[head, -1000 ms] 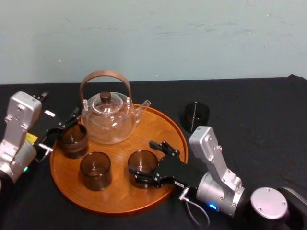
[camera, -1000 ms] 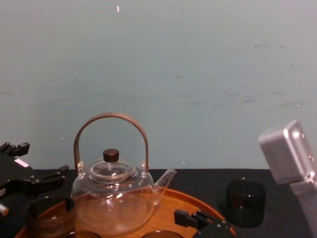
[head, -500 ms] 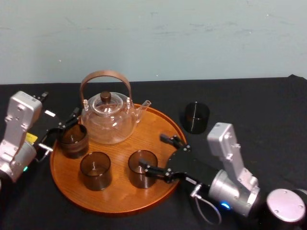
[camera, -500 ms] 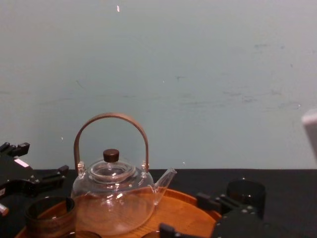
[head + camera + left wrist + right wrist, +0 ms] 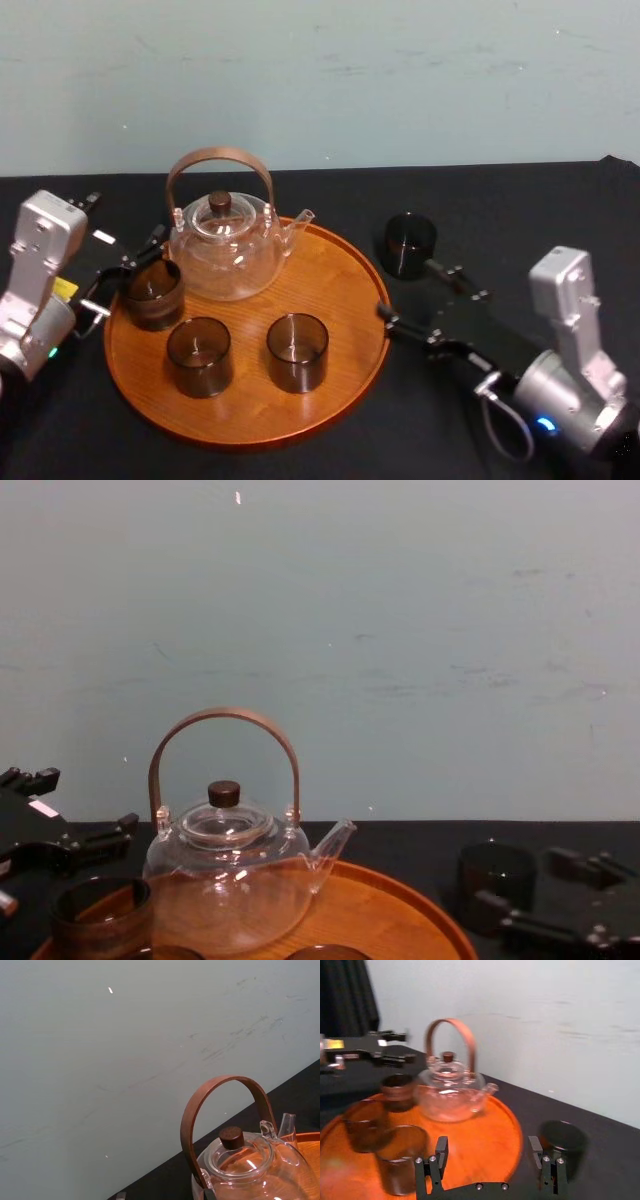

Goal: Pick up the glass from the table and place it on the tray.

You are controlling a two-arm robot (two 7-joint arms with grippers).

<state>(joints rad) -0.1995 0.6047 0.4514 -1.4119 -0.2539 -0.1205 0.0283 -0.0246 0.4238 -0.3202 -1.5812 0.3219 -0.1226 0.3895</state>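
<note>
I need to set the glass on the round wooden tray, so next I should pick up the dark smoky glass by its side [image 5: 492,888] [image 5: 573,1160] with my right gripper.
One dark glass [image 5: 409,244] [image 5: 497,872] [image 5: 563,1140] stands on the black table [image 5: 520,220], just right of the round wooden tray [image 5: 330,268] [image 5: 495,1130] [image 5: 400,892]. My right gripper [image 5: 410,292] [image 5: 490,1162] [image 5: 545,890] hovers open off the tray's right edge, just in front of that glass, with nothing between its fingers. On the tray stand three dark glasses [image 5: 153,293] [image 5: 199,355] [image 5: 297,351] and a clear glass teapot [image 5: 222,245] [image 5: 240,1160]. At the tray's left edge my left gripper [image 5: 125,270] [image 5: 70,838] stands open, beside the left glass.
The teapot's brown hoop handle [image 5: 220,160] rises high at the back of the tray. A pale wall [image 5: 320,80] closes the table's far edge. Bare black table lies to the right of the lone glass.
My right gripper has drawn back from the front-right glass on the tray, moving right and off the tray to beside the table glass. It stayed open. The left arm has not moved.
</note>
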